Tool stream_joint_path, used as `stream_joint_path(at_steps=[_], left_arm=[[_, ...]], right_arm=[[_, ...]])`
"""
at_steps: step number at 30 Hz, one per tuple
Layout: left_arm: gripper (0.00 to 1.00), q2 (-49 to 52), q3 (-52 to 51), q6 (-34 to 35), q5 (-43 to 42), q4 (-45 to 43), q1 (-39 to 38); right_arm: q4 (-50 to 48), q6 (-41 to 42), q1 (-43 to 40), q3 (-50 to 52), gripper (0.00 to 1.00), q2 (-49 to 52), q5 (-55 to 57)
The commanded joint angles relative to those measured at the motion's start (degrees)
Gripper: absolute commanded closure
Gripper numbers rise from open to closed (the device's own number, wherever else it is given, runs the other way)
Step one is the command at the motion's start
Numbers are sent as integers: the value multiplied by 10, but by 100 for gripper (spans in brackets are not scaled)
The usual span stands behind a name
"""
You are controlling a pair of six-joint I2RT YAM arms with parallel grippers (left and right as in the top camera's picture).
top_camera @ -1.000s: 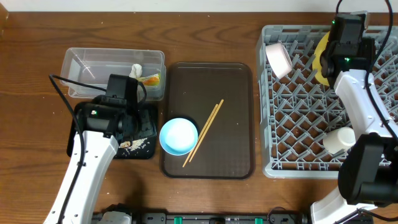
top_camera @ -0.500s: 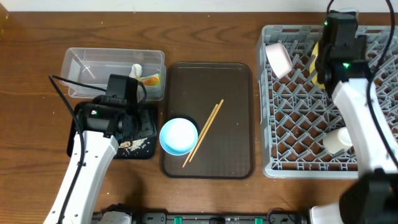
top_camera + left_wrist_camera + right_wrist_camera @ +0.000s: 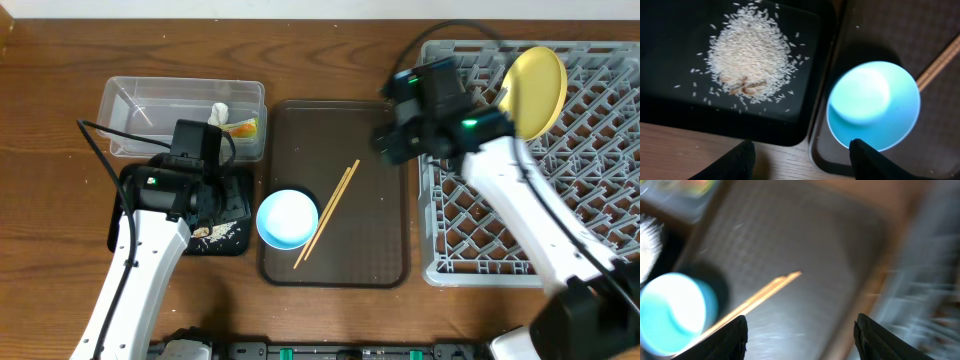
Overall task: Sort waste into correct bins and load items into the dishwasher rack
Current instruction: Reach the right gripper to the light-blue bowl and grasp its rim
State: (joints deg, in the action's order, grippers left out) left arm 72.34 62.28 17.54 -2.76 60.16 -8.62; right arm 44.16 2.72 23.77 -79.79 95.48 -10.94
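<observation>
I need to pinch the blue bowl next with my right gripper by its rim (image 3: 317, 219) on the side facing the dishwasher rack (image 3: 590, 170), so I can tilt it and load it into the rack.
A blue bowl (image 3: 288, 218) and a pair of wooden chopsticks (image 3: 328, 213) lie on the brown tray (image 3: 345, 130). My left gripper (image 3: 802, 156) is open and empty. It hovers over the wood between the black bin (image 3: 670, 60), which holds rice, and the bowl (image 3: 873, 105). My right gripper (image 3: 802, 330) is open and empty above the tray's right part. The chopsticks (image 3: 760, 297) and bowl (image 3: 675, 312) show blurred to its left. In the overhead view it (image 3: 392, 140) is at the tray's upper right. A yellow plate (image 3: 532, 78) stands in the grey dishwasher rack (image 3: 590, 170).
A clear container (image 3: 150, 110) with a colourful wrapper and a crumpled white piece of trash stands at the back left, behind the black bin (image 3: 228, 228). The right arm stretches across the rack and hides part of it. Bare wood lies along the front edge and far left.
My right arm has swung left from the rack's far corner to the tray's right edge, leaving the yellow plate standing in the rack. The left arm has not moved.
</observation>
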Motion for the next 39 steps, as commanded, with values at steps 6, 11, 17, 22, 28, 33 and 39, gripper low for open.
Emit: stream_joint_path(at_steps=[6,11,17,22,28,33,39], left_arm=[[36,3,-2,71,139,33,3],[36,3,-2,74,142,35,3],[36,3,-2,74,142,35,3],[36,3,-2,74,142,35,3],[36,3,-2,74,142,37,3],[37,3,-2,74,142,37,3],[36,3,-2,74,142,37,3]], right_arm=[[-2,77,99,0,38,98,-45],[-16,108,140,0,41,150,-45],[-30,136,172,0,54,195,-40],[-45,160,181,0,78,216,-39],[-63,162,173,-1,99,202,-36],[-50,161,139,-11,99,151,3],[-19,133,64,-12,99,32,134]])
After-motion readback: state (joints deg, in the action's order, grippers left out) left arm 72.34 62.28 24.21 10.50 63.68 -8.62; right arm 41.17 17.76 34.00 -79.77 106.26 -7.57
